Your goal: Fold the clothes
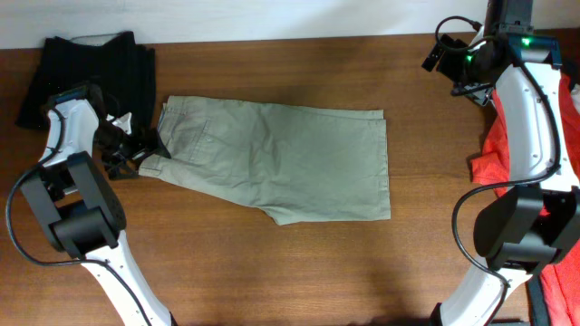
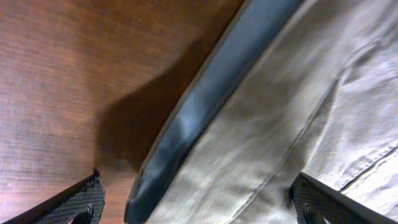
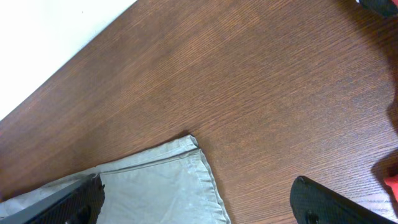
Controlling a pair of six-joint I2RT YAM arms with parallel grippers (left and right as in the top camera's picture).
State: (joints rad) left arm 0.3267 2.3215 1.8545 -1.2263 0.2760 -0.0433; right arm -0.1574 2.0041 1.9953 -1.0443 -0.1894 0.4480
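Note:
The left gripper grabs the khaki shorts [image 1: 281,158] by the waistband edge [image 1: 153,162] next, to fold the waistband over toward the leg hems.
The khaki shorts [image 1: 281,158] lie flat across the middle of the table, waistband to the left, leg hems to the right. My left gripper [image 1: 145,148] is open at the waistband's left end. In the left wrist view its jaws [image 2: 199,208] straddle the shorts [image 2: 280,124], whose edge shows a dark lining [image 2: 205,106]. My right gripper [image 1: 438,56] is open and empty, raised beyond the shorts' far right corner, which shows in the right wrist view [image 3: 155,183]. A black garment [image 1: 91,68] lies at the far left. A red T-shirt [image 1: 498,145] lies at the right edge.
The wooden table [image 1: 299,263] runs from a white back edge [image 1: 272,18] to the front. Both arm bases stand at the front corners, left [image 1: 86,217] and right [image 1: 521,231]. More red fabric [image 1: 557,290] hangs at the front right.

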